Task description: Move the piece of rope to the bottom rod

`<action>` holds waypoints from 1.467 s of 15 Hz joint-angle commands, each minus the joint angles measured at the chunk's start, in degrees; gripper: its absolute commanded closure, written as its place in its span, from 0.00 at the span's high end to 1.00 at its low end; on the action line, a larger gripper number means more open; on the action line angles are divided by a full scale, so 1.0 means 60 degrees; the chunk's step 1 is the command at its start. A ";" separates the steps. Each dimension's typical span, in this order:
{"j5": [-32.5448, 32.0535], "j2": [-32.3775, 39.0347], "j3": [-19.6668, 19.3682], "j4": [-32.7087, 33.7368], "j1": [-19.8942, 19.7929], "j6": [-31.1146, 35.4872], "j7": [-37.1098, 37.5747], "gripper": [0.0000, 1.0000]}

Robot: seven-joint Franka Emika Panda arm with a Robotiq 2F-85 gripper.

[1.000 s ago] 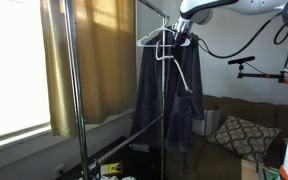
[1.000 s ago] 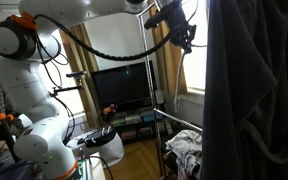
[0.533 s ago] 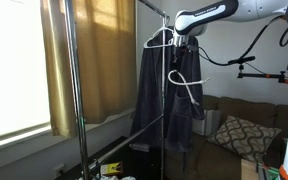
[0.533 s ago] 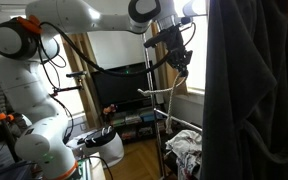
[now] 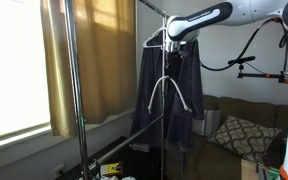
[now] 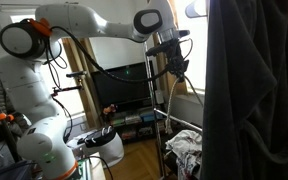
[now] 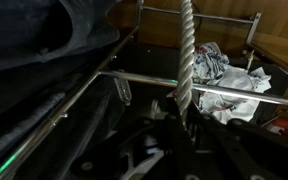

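The rope's bend hangs from my fingers high above the rod, so it's too early to let go. From here my gripper should keep hold of the rope and move about 14 cm across, over the bottom rod, and about 6 cm down first, then release it.
The piece of rope (image 5: 170,90), a thin white cord loop, dangles from my gripper (image 5: 174,48) in front of the dark garment (image 5: 169,100) that hangs on a white hanger (image 5: 154,40). In an exterior view the rope (image 6: 174,105) hangs in an arch from the gripper (image 6: 173,66) beside the rack's upright, its two ends spread apart. In the wrist view the rope (image 7: 186,50) runs out from between the jaws (image 7: 180,104), which are shut on it. The bottom rod (image 5: 124,142) is a shiny metal bar slanting low across the rack, well below the gripper.
The shiny upper rail (image 5: 152,8) and an upright pole (image 5: 69,90) frame the rack. A yellow curtain (image 5: 94,60) hangs behind it. A sofa with a patterned pillow (image 5: 239,135) stands to the right. A TV (image 6: 124,90) and a pile of clothes (image 6: 189,150) are on the far side.
My gripper has come down from the upper rail and moved away from the garment, carrying the rope. The loop now hangs lower and swings free.
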 commanded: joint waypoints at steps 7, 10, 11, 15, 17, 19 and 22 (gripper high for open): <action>-0.0283 0.2234 0.0458 0.0045 0.0625 0.2587 0.2502 0.03; -0.0304 0.2507 0.0449 -0.0003 0.0637 0.2663 0.2687 0.03; -0.0270 0.2540 0.0433 0.0081 0.0617 0.2718 0.2738 0.03; -0.0129 0.2232 0.0370 0.0550 0.0557 0.3350 0.2992 0.03; -0.0218 0.2111 0.0333 0.0793 0.0549 0.3651 0.3079 0.03; -0.0286 0.2106 0.0315 0.0875 0.0567 0.3657 0.3129 0.03; -0.0363 0.2096 0.0327 0.0682 0.0600 0.3573 0.3165 0.03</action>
